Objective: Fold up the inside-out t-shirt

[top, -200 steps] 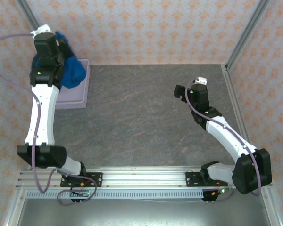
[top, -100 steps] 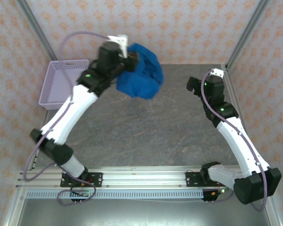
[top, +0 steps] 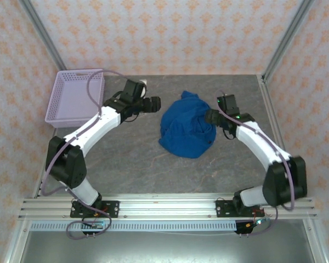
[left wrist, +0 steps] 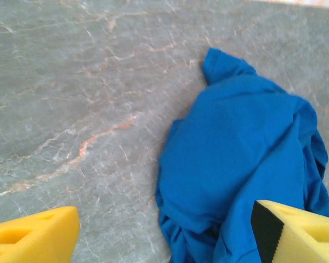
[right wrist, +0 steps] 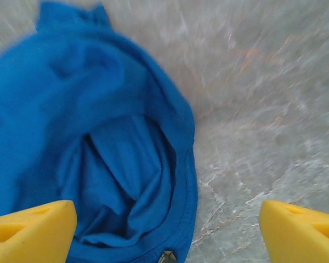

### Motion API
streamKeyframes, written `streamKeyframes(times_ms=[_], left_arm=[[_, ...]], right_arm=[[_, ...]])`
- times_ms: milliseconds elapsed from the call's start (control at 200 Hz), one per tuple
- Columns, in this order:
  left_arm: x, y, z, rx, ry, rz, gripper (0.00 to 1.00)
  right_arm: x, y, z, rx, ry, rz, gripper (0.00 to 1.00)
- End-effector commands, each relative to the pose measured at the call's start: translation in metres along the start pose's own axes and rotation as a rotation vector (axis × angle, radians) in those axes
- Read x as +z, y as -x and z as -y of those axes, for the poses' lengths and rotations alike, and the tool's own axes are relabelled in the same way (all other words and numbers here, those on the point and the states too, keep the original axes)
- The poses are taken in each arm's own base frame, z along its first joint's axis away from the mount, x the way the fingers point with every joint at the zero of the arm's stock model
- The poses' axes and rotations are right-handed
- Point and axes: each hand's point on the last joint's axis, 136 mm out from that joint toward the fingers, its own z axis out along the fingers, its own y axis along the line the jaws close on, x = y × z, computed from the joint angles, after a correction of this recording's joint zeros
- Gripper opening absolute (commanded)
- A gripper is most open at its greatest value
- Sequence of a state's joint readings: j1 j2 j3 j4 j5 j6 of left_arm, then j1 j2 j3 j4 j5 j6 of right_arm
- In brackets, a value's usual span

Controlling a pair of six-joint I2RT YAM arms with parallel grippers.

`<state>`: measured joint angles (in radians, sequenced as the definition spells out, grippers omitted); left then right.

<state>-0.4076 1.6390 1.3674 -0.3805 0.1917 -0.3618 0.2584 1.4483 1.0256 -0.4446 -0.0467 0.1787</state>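
The inside-out t-shirt (top: 186,129) needs to be spread out for folding, so my left gripper next needs to grab the folds at its edge, opposite my right gripper.
The inside-out t-shirt (top: 186,129) lies as a crumpled royal-blue heap in the middle of the grey table. My left gripper (top: 153,103) hangs just left of the heap, open and holding nothing. In the left wrist view the t-shirt (left wrist: 241,159) lies ahead and to the right, its lower folds running under the spread yellow fingers (left wrist: 38,235) of the left gripper (left wrist: 164,241). My right gripper (top: 211,116) is at the heap's right edge. Its jaws stand wide open over the t-shirt (right wrist: 88,137), and the hemmed edge passes between the fingertips of the right gripper (right wrist: 167,235).
A lavender mesh basket (top: 57,104) stands at the back left corner of the table. Metal frame posts and patterned walls close in the back and both sides. Bare grey tabletop (top: 126,159) surrounds the shirt.
My left arm swung from the basket to the table's middle with the shirt, then opened and let it drop. My right arm came down at the shirt's right edge.
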Motion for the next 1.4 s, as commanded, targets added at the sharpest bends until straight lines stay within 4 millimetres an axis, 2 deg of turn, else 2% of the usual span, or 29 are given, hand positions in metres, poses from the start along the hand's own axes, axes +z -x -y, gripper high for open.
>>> streamKeyframes(times_ms=[0, 60, 160, 265, 280, 325, 370, 450, 490, 555, 605, 696, 716, 806, 871, 926, 936, 971, 1051, 1096, 1111, 1131, 1231, 1306, 1396], left_arm=[[0.021, -0.02, 0.023, -0.036, -0.107, -0.05, 0.84], [0.034, -0.034, 0.02, -0.053, -0.109, -0.09, 0.83], [0.061, -0.056, 0.026, -0.055, -0.137, -0.188, 0.82], [0.077, -0.07, 0.048, -0.022, -0.192, -0.268, 0.77], [0.086, -0.079, 0.049, -0.021, -0.189, -0.294, 0.77], [0.094, -0.089, 0.059, -0.009, -0.211, -0.319, 0.73], [0.1, -0.097, 0.068, -0.003, -0.225, -0.342, 0.65], [0.108, -0.104, 0.077, -0.002, -0.246, -0.365, 0.44], [0.108, -0.1, 0.076, -0.004, -0.243, -0.35, 0.32], [0.097, -0.082, 0.069, 0.005, -0.225, -0.292, 0.12], [0.082, -0.06, 0.063, -0.005, -0.231, -0.226, 0.0], [0.026, -0.001, 0.057, -0.051, -0.281, -0.045, 0.0], [0.012, 0.013, 0.055, -0.061, -0.29, 0.001, 0.0], [-0.069, 0.071, 0.052, -0.073, -0.311, 0.234, 0.0], [-0.133, 0.104, 0.044, -0.047, -0.252, 0.427, 0.0], [-0.186, 0.124, 0.033, -0.035, -0.181, 0.586, 0.0], [-0.195, 0.128, 0.03, -0.034, -0.166, 0.613, 0.0], [-0.225, 0.136, 0.023, -0.028, -0.12, 0.697, 0.0], [-0.276, 0.147, 0.009, -0.01, -0.032, 0.828, 0.0], [-0.294, 0.152, 0.006, 0.004, -0.001, 0.862, 0.0], [-0.298, 0.153, 0.006, 0.011, 0.003, 0.867, 0.0], [-0.304, 0.154, 0.007, 0.019, 0.009, 0.872, 0.0], [-0.316, 0.158, 0.012, 0.059, 0.008, 0.865, 0.0], [-0.32, 0.16, 0.015, 0.083, 0.014, 0.856, 0.0], [-0.329, 0.165, 0.022, 0.113, -0.001, 0.853, 0.0]], right_arm=[[0.026, 0.013, 0.0, 0.071, 0.024, -0.034, 0.79], [0.042, 0.018, 0.003, 0.115, 0.042, -0.063, 0.75], [0.074, 0.012, 0.009, 0.138, 0.031, -0.151, 0.68], [0.101, 0.0, 0.004, 0.155, 0.043, -0.211, 0.58], [0.105, 0.0, 0.005, 0.157, 0.034, -0.211, 0.56], [0.112, 0.0, 0.008, 0.156, 0.018, -0.208, 0.47], [0.116, 0.004, 0.007, 0.153, 0.021, -0.2, 0.36], [0.11, 0.02, 0.003, 0.151, 0.042, -0.161, 0.13], [0.1, 0.032, 0.001, 0.142, 0.046, -0.124, 0.05], [0.071, 0.056, 0.003, 0.126, 0.045, -0.032, 0.01], [0.039, 0.078, 0.001, 0.115, 0.063, 0.057, 0.0], [-0.035, 0.117, -0.015, 0.112, 0.19, 0.252, 0.0], [-0.059, 0.128, -0.022, 0.118, 0.245, 0.31, 0.0], [-0.159, 0.164, -0.057, 0.147, 0.542, 0.529, 0.0], [-0.229, 0.182, -0.074, 0.157, 0.723, 0.664, 0.0], [-0.264, 0.191, -0.083, 0.147, 0.793, 0.721, 0.0], [-0.279, 0.191, -0.084, 0.14, 0.81, 0.747, 0.0], [-0.3, 0.194, -0.088, 0.125, 0.836, 0.78, 0.0], [-0.321, 0.196, -0.104, 0.092, 0.891, 0.782, 0.0], [-0.334, 0.194, -0.113, 0.074, 0.933, 0.78, 0.0], [-0.326, 0.195, -0.118, 0.071, 0.938, 0.758, 0.0], [-0.328, 0.194, -0.123, 0.061, 0.955, 0.752, 0.0], [-0.333, 0.194, -0.132, 0.039, 0.97, 0.735, 0.0], [-0.335, 0.195, -0.126, 0.04, 0.925, 0.751, 0.0], [-0.348, 0.196, -0.113, 0.031, 0.853, 0.797, 0.0]])
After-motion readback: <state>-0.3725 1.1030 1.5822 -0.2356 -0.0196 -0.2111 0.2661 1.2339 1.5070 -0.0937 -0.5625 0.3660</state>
